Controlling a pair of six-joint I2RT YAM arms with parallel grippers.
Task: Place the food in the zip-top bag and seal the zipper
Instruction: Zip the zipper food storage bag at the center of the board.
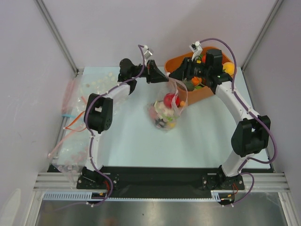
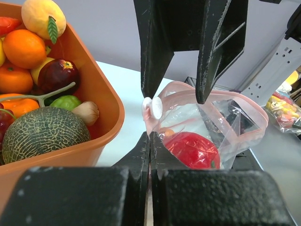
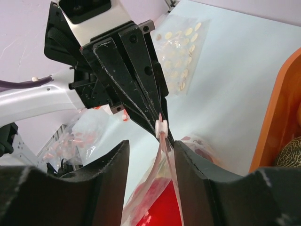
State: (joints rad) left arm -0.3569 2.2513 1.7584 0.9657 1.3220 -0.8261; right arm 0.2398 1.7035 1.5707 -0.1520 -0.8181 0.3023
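My right gripper grabs the white slider [image 1: 168, 74] [image 3: 161, 128] next, fingers on either side of the bag's pink zipper, to slide it along and seal the zipper.
The clear zip-top bag [image 1: 164, 113] hangs in mid-table, with a red food piece [image 2: 193, 149] and smaller bits inside. Its pink zipper [image 2: 235, 96] gapes in a loop, and a white slider [image 2: 153, 107] sits at the far end. My left gripper [image 2: 149, 136] is shut on the bag's edge just below that slider. My right gripper [image 3: 150, 143] is open, its fingers [image 3: 110, 169] on either side of the zipper strip [image 3: 164, 155], close to the left gripper's tips. More food [image 2: 42, 132] fills the orange tub [image 1: 203, 96].
The orange tub stands at the back right, right behind the right wrist. Other clear bags [image 1: 70, 101] with small pieces lie along the table's left side, and one [image 3: 181, 42] lies at the back left. Side walls and frame posts enclose the table.
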